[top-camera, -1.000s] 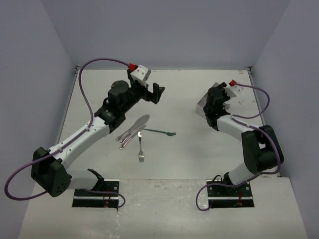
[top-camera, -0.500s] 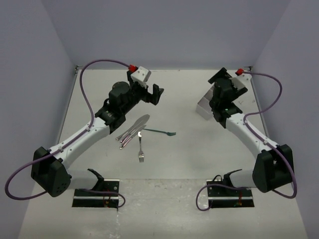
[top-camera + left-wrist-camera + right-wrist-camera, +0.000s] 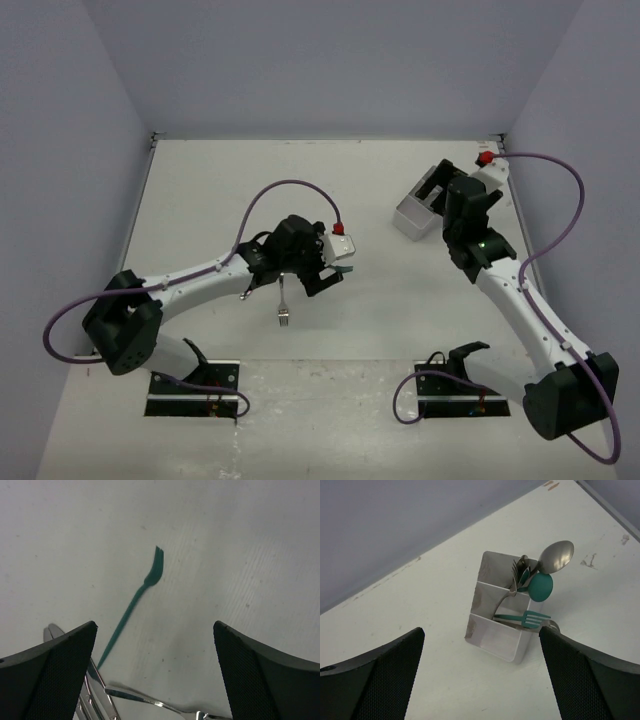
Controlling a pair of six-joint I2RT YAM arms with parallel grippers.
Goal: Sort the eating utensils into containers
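I will grab the teal fork by its handle (image 3: 121, 625) with my left gripper next, so the tined end stays free to hand over to my right gripper.
The white container (image 3: 496, 641) has three compartments. A silver spoon (image 3: 557, 555) and a teal spoon (image 3: 540, 586) stick out of the far one, a silver fork (image 3: 519, 570) sticks out of the middle one, and a teal fork (image 3: 526, 617) lies across it. My right gripper (image 3: 481, 632) hangs open above it, holding nothing. Low over the table, my left gripper (image 3: 155, 645) is open, with a teal fork (image 3: 145, 586) lying ahead of it. A silver handle (image 3: 145, 699) crosses under it, and more silver utensils (image 3: 89, 696) lie by its left finger. One silver fork (image 3: 283, 308) lies apart.
In the top view the container (image 3: 410, 222) stands at the back right, near the table's right edge, with my right gripper (image 3: 456, 196) beside it. My left gripper (image 3: 326, 272) and arm cover most of the utensil pile at the centre. Purple walls enclose the table.
The left arm has swung down from the back to just above the utensil pile. The right gripper has opened and drawn up and away from the container.
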